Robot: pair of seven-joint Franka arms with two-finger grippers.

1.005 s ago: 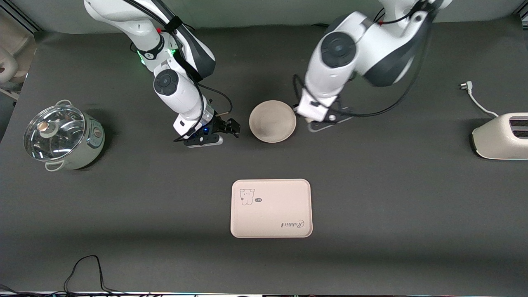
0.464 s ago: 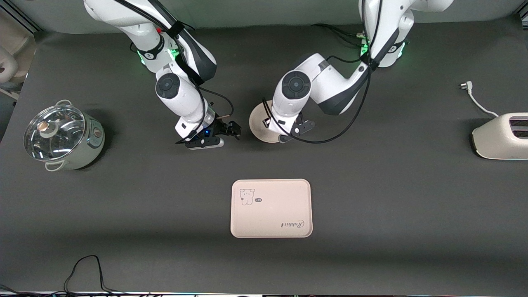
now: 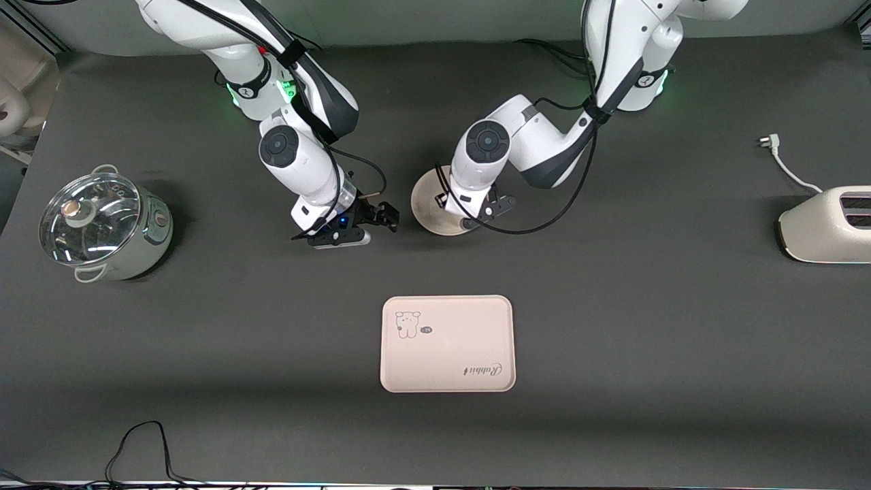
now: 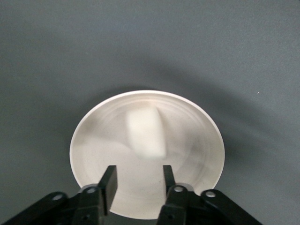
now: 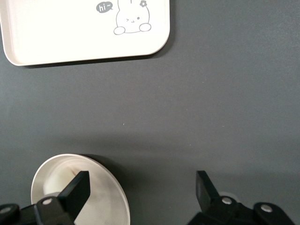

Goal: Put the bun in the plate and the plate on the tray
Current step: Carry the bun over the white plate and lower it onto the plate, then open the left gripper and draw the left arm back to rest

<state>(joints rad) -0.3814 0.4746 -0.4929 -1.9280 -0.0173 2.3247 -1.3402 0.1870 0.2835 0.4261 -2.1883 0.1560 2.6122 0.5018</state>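
Note:
My right gripper should next take the plate by its rim and bring the plate with the plate's bun onto the tray.
The round cream plate lies on the dark mat between the two grippers, farther from the front camera than the tray. In the left wrist view the off-white bun lies in the plate. My left gripper is open and empty just over the plate's rim; in the front view the left gripper covers the bun. My right gripper is low beside the plate, toward the right arm's end. It is open wide and empty, with the plate by one finger.
A pot with a glass lid stands at the right arm's end of the table. A toaster with its plug cable is at the left arm's end. A black cable lies at the nearest edge.
The left arm has swung from beside the plate to over it, and the bun now lies in the plate. The right gripper has barely shifted.

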